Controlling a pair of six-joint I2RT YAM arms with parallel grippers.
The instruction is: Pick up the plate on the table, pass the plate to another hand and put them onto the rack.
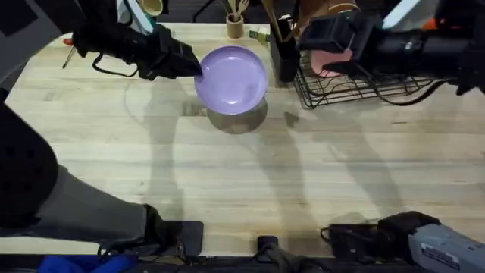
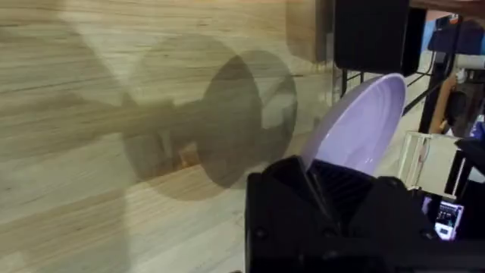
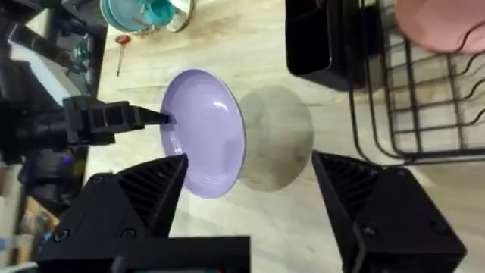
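Note:
Next, my right gripper reaches the lavender plate and grabs its free rim (image 1: 265, 79) to take over the plate for the black wire rack (image 1: 356, 87).
The lavender plate (image 1: 232, 79) hangs above the table (image 1: 227, 167), tilted, casting a round shadow beneath it. My left gripper (image 1: 195, 67) is shut on the plate's left rim; in the left wrist view the plate (image 2: 356, 125) rises from between its fingers. My right gripper (image 3: 250, 189) is open, its fingers (image 3: 144, 189) wide apart, above the rack's near end and apart from the plate (image 3: 208, 140). The black wire rack (image 1: 356, 87) stands at the back right with its black caddy (image 1: 284, 57) at the left end.
A pink plate (image 1: 333, 61) sits in the rack. A wooden holder (image 1: 236, 26) stands at the table's back edge, and a red-handled tool (image 1: 68, 49) lies at the back left. Teal dishes (image 3: 144, 14) show in the right wrist view.

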